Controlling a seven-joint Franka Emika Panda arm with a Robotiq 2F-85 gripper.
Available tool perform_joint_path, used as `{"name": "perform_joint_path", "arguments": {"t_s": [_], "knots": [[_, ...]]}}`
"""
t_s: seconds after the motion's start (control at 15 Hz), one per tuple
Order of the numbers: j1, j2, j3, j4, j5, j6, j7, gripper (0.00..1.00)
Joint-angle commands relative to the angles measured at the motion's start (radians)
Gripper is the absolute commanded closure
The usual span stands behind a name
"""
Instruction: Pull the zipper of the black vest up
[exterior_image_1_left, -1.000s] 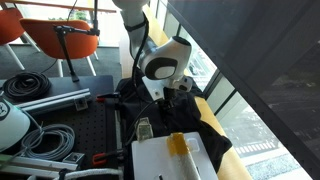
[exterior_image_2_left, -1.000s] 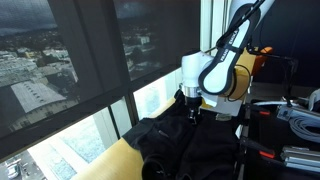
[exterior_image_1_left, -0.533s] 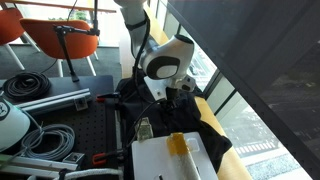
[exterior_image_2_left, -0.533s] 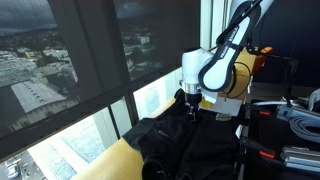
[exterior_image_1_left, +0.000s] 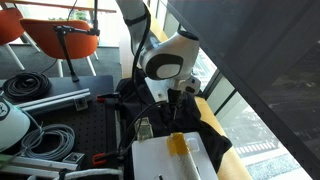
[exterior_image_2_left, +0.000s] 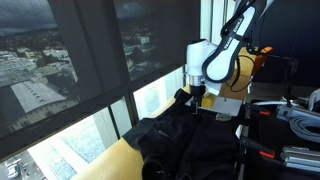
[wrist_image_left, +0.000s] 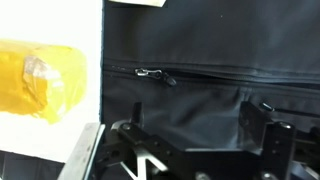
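Note:
My gripper grabs the small metal zipper pull by its loose end next, to draw the zipper closed along its track.
The black vest (wrist_image_left: 200, 45) fills most of the wrist view, with its zipper running level across the fabric and the small metal zipper pull (wrist_image_left: 150, 73) at the left end. My gripper (wrist_image_left: 197, 115) hangs open just above the cloth. Its fingers (wrist_image_left: 256, 116) stand wide apart and hold nothing, and the pull lies beyond them to the left. In both exterior views the vest (exterior_image_1_left: 192, 126) (exterior_image_2_left: 180, 140) lies rumpled on a yellow pad, with the gripper (exterior_image_1_left: 178, 93) (exterior_image_2_left: 195, 98) close over its upper part.
A yellow pad (exterior_image_1_left: 216, 122) (exterior_image_2_left: 108, 160) lies under the vest beside the dark window panel (exterior_image_2_left: 90, 50). A white box (exterior_image_1_left: 165, 160) with a yellow piece (exterior_image_1_left: 178, 145) (wrist_image_left: 35, 80) sits near the vest. Coiled cables (exterior_image_1_left: 25, 85) and an orange chair (exterior_image_1_left: 60, 40) stand further off.
The gripper has opened wide and lifted slightly off the vest. The vest has not visibly shifted.

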Motion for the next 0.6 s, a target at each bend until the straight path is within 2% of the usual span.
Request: {"name": "perform_joint_path", "arguments": {"t_s": [0.0,0.53], "knots": [[-0.02,-0.022,-0.005,-0.032,-0.028,-0.015,0.011,0.0],[-0.06,0.024,0.002,-0.013,-0.016,-0.006,0.003,0.02]]}}
